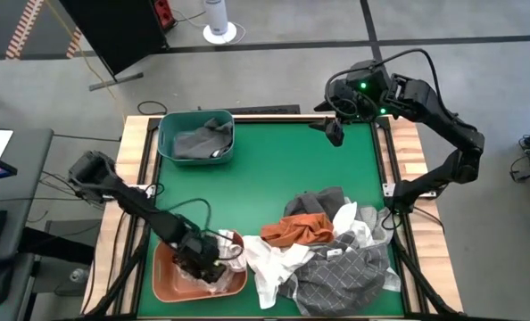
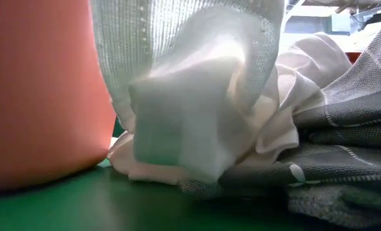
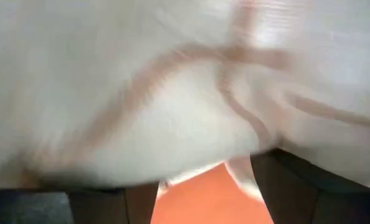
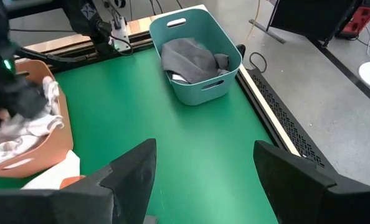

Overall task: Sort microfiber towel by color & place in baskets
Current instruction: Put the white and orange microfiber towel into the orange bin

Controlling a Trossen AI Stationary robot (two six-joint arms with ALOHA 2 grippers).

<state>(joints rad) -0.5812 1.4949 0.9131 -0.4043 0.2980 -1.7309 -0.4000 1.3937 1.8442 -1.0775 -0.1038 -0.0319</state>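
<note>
Next, my left gripper should close on the white and orange towel at the orange bin again; it's too early to go for the heap's dark grey towel [image 1: 315, 201].
My left gripper [image 1: 204, 265] is down inside the salmon basket [image 1: 171, 290] at the near left. Its fingers stand apart in the left wrist view [image 3: 203, 180], with the basket floor showing between them. A white towel [image 3: 172, 93] fills the view just beyond them and lies in that basket [image 4: 23, 124]. The teal basket [image 1: 196, 138] at the far left holds a dark grey towel [image 4: 188, 57]. My right gripper [image 1: 335, 132] hangs open, high over the far right. My left gripper's open fingers [image 3: 284, 186] stand right at the white towel's lower edge [image 3: 235, 158], pointing steeply down into the salmon basket. I cannot tell whether they touch the cloth, which lies slack in the basket.
A heap of towels covers the near right: rust orange [image 1: 296, 230], grey with a white grid [image 1: 341, 276], white [image 1: 263, 263] beside the salmon basket, dark grey [image 1: 314, 203]. The green mat [image 1: 274, 178] between the baskets and the heap is bare.
</note>
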